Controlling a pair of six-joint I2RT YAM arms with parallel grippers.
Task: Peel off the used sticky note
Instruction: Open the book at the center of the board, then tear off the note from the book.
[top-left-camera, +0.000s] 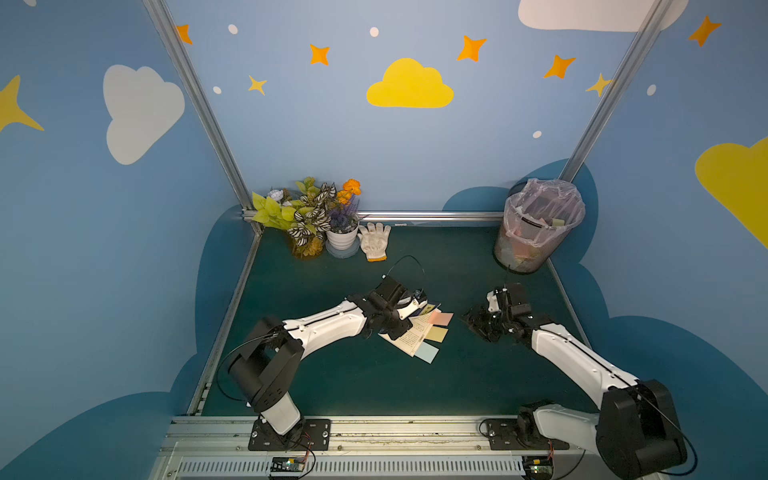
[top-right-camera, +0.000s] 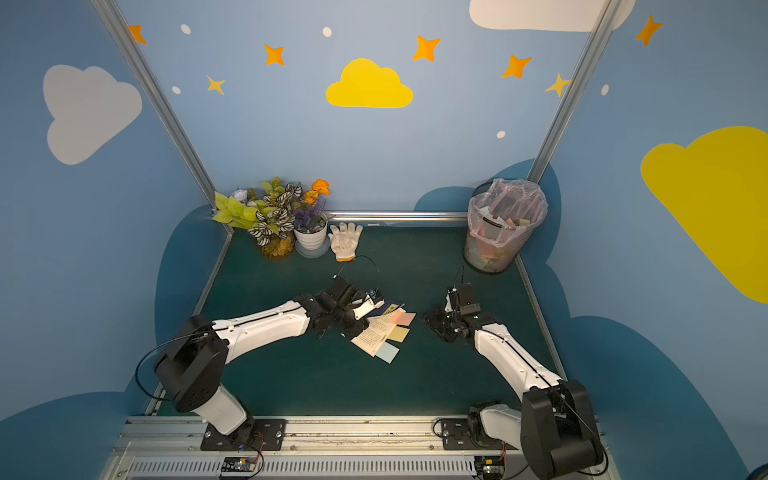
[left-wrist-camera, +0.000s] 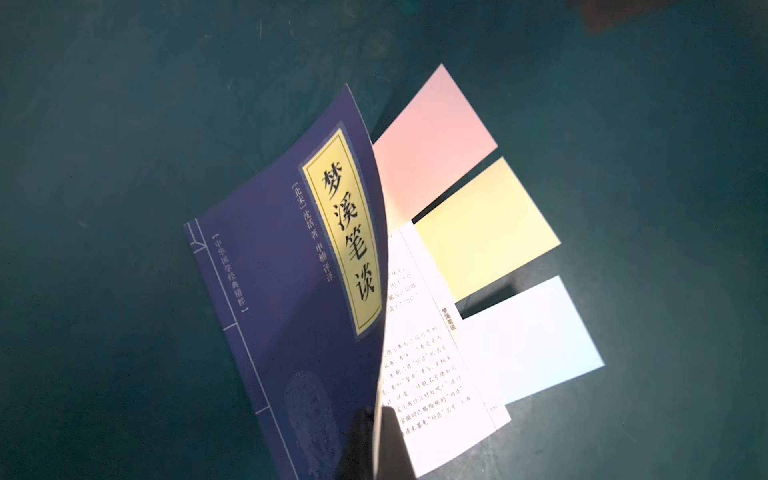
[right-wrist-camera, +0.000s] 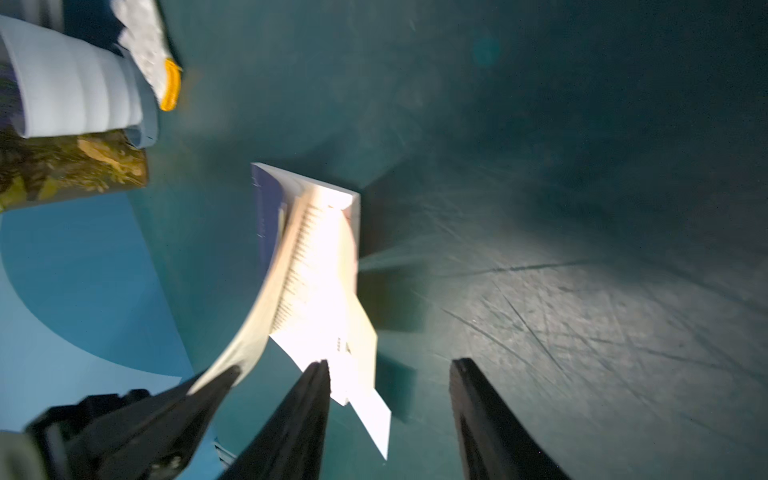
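Note:
The robot's right gripper should next grab the pink sticky note by its loose end, so that it can peel the note off.
A thin blue-covered book lies mid-table, seen in both top views. Three sticky notes stick out from its open white page: pink, yellow and pale blue. None shows writing on its visible face. My left gripper is shut on the lower edge of the front cover, which curls up off the page. My right gripper hangs open just right of the notes, touching nothing.
A mesh waste bin with a pink liner and discarded notes stands at the back right. At the back left are a white flower pot, leafy plants and a white glove. Metal rails edge the green mat.

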